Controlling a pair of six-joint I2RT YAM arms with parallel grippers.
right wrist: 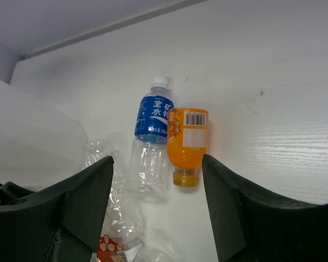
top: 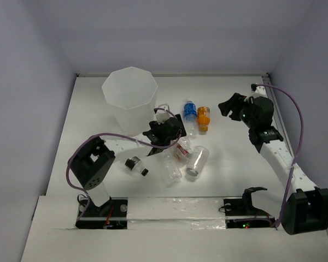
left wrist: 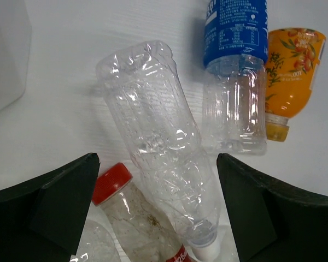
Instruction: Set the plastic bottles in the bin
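Observation:
My left gripper should move its open fingers about 6 cm outward and lower them about 4 cm first, and only then close on the clear bottle, since the whole bottle shows below them.
The translucent white bin (top: 128,97) stands at the back left. Several plastic bottles lie on the table to its right and in front of it. My left gripper (top: 165,130) is open and low over a crumpled clear bottle (left wrist: 153,125) with a white cap, which lies below the fingers (left wrist: 157,164); they do not touch it yet. A red-capped bottle (left wrist: 117,191) lies beside it. A blue-labelled bottle (top: 190,111) and an orange bottle (top: 203,117) lie side by side. My right gripper (top: 229,106) is open and empty, above and right of them, which show in its view (right wrist: 153,117) (right wrist: 187,139).
More clear bottles lie nearer the front: one with a black cap (top: 135,165), one beside it (top: 172,168), one with a wide mouth (top: 197,161). The bin wall shows at the left in both wrist views (left wrist: 5,49) (right wrist: 27,136). Walls enclose the table.

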